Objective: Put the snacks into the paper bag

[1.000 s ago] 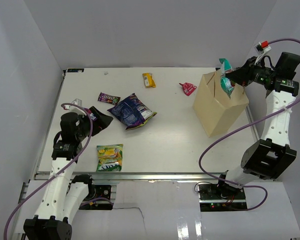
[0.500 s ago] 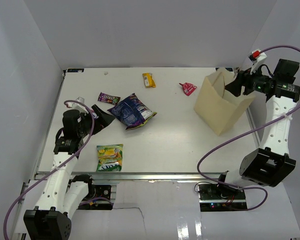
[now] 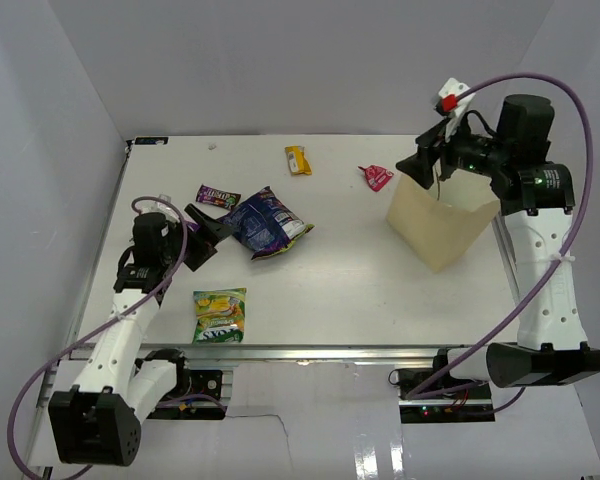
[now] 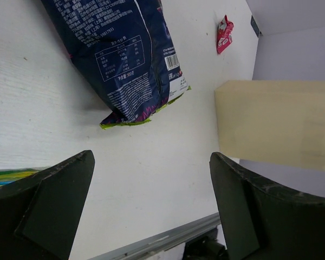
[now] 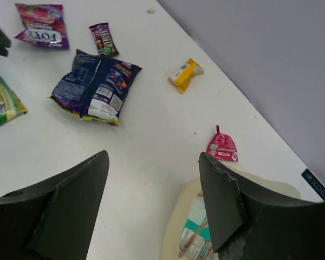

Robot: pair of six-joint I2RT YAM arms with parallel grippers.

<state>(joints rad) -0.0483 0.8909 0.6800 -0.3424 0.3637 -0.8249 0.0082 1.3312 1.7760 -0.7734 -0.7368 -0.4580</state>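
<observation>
My left gripper needs to take hold of the large dark blue-purple bag by its edge (image 3: 244, 234), so that the opposite side stays free for my right gripper to grab.
The tan paper bag (image 3: 442, 215) stands at the table's right, and the teal-white bag (image 5: 197, 234) lies inside it. My right gripper (image 3: 420, 157) hovers above its far-left rim, open and empty (image 5: 154, 157). The dark blue-purple bag (image 3: 265, 222) lies mid-left, with my open, empty left gripper (image 3: 208, 238) just to its left (image 4: 151, 157). The brown packet (image 3: 217, 196), yellow wrapper (image 3: 298, 159), pink-red wrapper (image 3: 376, 177) and green-yellow bag (image 3: 219, 314) lie loose on the table.
A pink-purple packet (image 5: 42, 26) lies by the left gripper. White walls close in the table on the left, back and right. The metal front rail (image 3: 280, 350) runs along the near edge.
The right gripper has opened and let the teal-white bag drop into the paper bag, then swung up and left over the rim. The left arm has edged toward the dark blue-purple bag.
</observation>
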